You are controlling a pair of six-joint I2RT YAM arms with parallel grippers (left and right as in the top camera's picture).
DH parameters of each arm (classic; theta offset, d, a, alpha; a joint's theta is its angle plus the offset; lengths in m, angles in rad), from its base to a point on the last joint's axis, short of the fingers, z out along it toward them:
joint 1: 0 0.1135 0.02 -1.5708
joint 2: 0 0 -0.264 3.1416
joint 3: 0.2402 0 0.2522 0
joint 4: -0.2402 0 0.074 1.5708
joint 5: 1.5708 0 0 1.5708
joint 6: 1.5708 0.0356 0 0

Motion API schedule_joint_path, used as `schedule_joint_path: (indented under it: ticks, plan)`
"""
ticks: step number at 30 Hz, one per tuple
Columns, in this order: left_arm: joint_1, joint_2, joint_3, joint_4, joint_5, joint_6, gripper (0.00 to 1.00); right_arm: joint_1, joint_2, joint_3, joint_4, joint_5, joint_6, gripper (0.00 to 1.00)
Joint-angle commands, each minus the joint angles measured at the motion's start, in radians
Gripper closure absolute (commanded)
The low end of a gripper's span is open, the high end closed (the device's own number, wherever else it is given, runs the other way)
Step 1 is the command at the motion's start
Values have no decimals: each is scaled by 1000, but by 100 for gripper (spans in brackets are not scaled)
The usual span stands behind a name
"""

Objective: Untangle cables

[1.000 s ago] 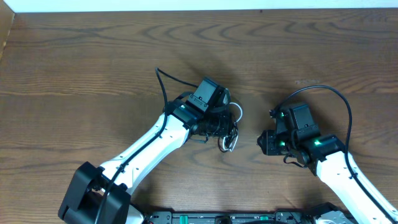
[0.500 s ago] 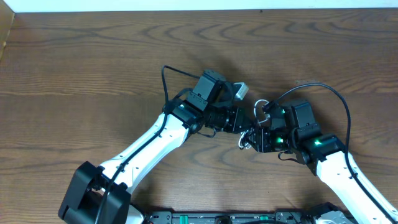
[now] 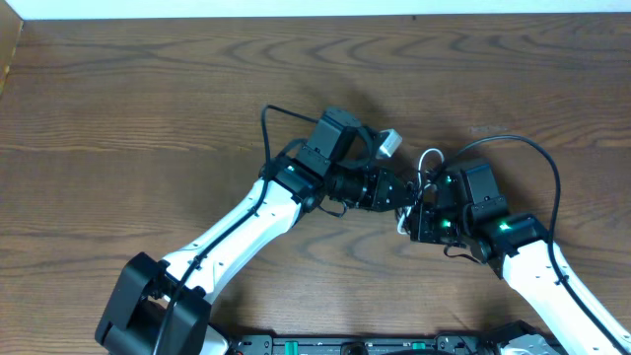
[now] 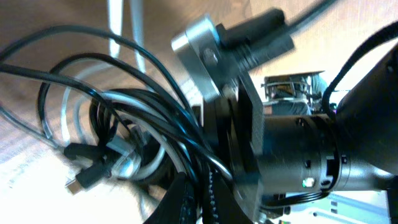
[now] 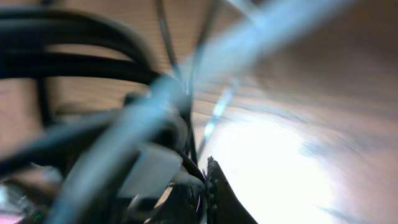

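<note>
I will keep holding the bundle with my left gripper until it lies on the tabletop, so I should lower it about 7 cm and move it about 4 cm to the left first, then let go. Its white loop (image 3: 432, 151) hangs above the wood between both grippers' fingers.
The white and black cables are tangled in one bundle held off the table between my two grippers. In the overhead view a white cable loop (image 3: 426, 159) sticks out of it. My left gripper (image 3: 398, 193) is shut on the bundle. In the left wrist view its jaws (image 4: 204, 200) pinch black cable strands (image 4: 93, 61), beside white cable loops (image 4: 69, 111) and a black plug (image 4: 87, 177). My right gripper (image 3: 413, 219) touches the bundle from the right. Its jaws (image 5: 203, 186) look shut on strands, with blurred white cable (image 5: 249, 37) and black cable (image 5: 62, 68) close above.
The brown wooden table (image 3: 148, 118) stretches around both arms. Thick black robot wires (image 3: 266, 128) (image 3: 537, 158) arc over the left arm and the right arm. The right arm's wrist (image 4: 298, 162) fills the right side of the left wrist view.
My left gripper carried the cable bundle to the right and up off the table. My right gripper stayed about where it was and closed, and now sits against the bundle.
</note>
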Motion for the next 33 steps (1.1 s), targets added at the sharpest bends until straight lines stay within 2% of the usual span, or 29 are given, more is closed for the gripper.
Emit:
schedule_joint_path:
  ticks: [1,4,7,12,15,16,21,22,26,33]
  plan:
    - [-2,-6,9,10,74,30,93,5,1,-4,-89,293,99,99]
    - [-2,-6,9,-35,37,72,92,5,1,-4,-174,414,154,99]
    - [-2,-6,9,-117,-76,111,93,5,1,-4,-232,488,206,99]
    - [-2,-6,9,-241,-264,135,93,5,1,-4,-243,502,217,99]
    - [-2,-6,9,-259,-282,138,92,5,1,-4,-233,498,223,98]
    - [-2,-6,9,-261,-282,139,93,5,1,-4,-226,485,223,94]
    - [-2,-6,9,-261,-278,139,93,5,1,-4,-132,320,143,48]
    - [-2,-6,9,-261,-278,139,92,5,1,-4,-112,287,121,45]
    - [-2,-6,9,-256,-259,140,93,5,1,-4,-36,159,87,47]
    - [-2,-6,9,-180,-109,177,92,5,1,-4,66,-63,88,48]
